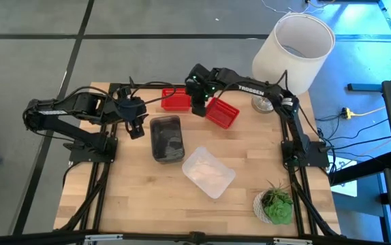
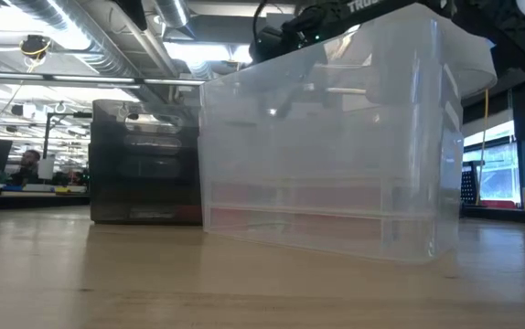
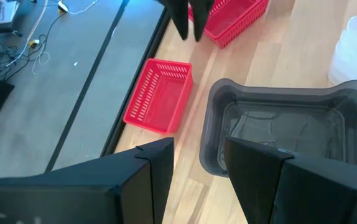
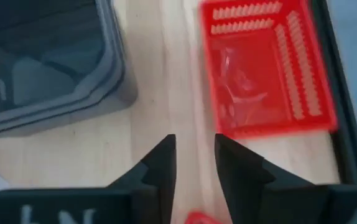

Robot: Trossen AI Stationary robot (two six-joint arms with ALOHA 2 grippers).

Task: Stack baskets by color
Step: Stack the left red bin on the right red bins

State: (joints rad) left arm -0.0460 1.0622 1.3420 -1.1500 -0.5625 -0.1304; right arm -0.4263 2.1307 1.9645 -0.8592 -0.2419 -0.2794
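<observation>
The right gripper takes hold of the left red mesh basket by its side rim next, to stack it into the other red basket.
Two red mesh baskets show. One red basket (image 1: 176, 100) (image 4: 268, 68) lies at the table's far edge, and a second red basket (image 1: 223, 113) (image 3: 234, 15) sits askew to its right. A dark grey basket (image 1: 167, 138) (image 3: 290, 124) stands mid-table. The clear basket (image 1: 209, 172) (image 2: 336, 137) is nearer the front. My right gripper (image 1: 199, 107) (image 4: 195, 146) is open, pointing down between the two red baskets, close by the askew one's left end. My left gripper (image 1: 135, 129) (image 3: 197, 180) hangs open left of the grey basket, holding nothing. My right gripper stands open right beside the left end (image 3: 213, 28) of the askew red basket, fingers (image 3: 181, 25) pointing down. Nothing lies between the fingertips in its wrist view. Whether a finger touches the basket's rim I cannot tell.
A large white lampshade (image 1: 293, 51) stands at the far right corner, with a small round metal object (image 1: 262, 103) beside it. A potted green plant (image 1: 275, 204) sits at the near right. Bare wood (image 1: 114, 197) lies at the near left.
</observation>
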